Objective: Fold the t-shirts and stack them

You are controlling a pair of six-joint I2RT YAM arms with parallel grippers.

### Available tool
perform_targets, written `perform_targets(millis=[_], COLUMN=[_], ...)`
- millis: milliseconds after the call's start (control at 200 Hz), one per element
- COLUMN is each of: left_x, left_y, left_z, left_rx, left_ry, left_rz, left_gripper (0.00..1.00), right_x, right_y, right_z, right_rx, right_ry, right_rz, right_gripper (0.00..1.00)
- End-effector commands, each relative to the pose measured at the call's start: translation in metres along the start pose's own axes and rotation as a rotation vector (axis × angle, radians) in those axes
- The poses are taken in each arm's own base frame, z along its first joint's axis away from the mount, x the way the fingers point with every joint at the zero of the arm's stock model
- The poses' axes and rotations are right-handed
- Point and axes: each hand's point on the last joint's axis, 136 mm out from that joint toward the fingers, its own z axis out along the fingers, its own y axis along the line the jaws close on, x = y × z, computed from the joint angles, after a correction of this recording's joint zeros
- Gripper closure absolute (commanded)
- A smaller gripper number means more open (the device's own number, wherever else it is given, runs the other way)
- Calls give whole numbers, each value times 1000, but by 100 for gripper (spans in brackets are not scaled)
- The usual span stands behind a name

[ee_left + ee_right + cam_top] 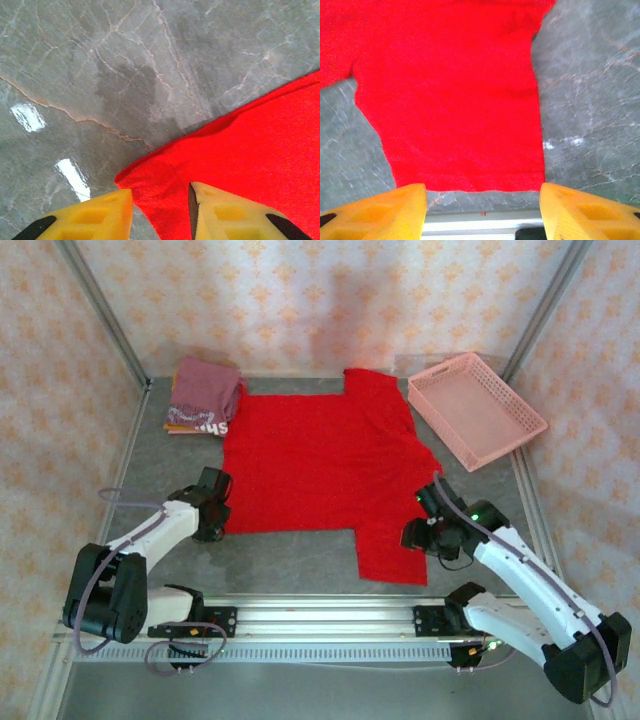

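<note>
The left gripper next needs to grab the near side of the red t-shirt [320, 465] by its near hem corner [228, 529], so that it can fold that side over toward the back.
The plain red t-shirt [320, 465] lies spread flat mid-table, one sleeve toward the near edge and one toward the back. A folded maroon-pink t-shirt [207, 388] with white lettering rests on an orange one [180, 427] at the back left. My left gripper [212, 508] is at the red shirt's near-left corner. In the left wrist view its yellow fingers [107, 215] stand apart, and the red cloth's corner [165, 175] lies between them, not pinched. My right gripper [428, 527] hovers open by the near sleeve. The sleeve hem [470, 182] lies just ahead of its wide-apart fingers [395, 210].
A pink plastic lattice basket [476, 408] lies flat at the back right. Grey marble tabletop [290, 555] shows between the shirt and the metal rail [320, 615] at the near edge. Patterned walls close in the back and sides.
</note>
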Motion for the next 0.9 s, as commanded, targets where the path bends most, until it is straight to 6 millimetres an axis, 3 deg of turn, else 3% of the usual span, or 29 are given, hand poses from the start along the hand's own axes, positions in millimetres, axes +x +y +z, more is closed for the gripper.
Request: perform_targets(millis=[0, 140, 365, 585, 721, 891], left_x=[4, 8, 8, 5, 0, -7], left_y=[9, 5, 11, 9, 7, 11], left_z=[9, 17, 24, 20, 12, 4], left_rx=[-37, -45, -84, -67, -48, -53], left_ry=[19, 39, 29, 19, -4, -39], left_rz=[-17, -17, -2, 2, 13, 25], left_gripper=[64, 67, 71, 100, 100, 100], right_x=[14, 14, 9, 8, 8, 24], right_y=[-7, 5, 6, 4, -5, -15], right_z=[14, 22, 22, 23, 26, 36], right_rx=[60, 45, 57, 66, 122, 165], right_ry=[34, 37, 19, 12, 14, 86], right_rz=[40, 37, 23, 31, 61, 77], right_gripper=[39, 39, 39, 38, 38, 39])
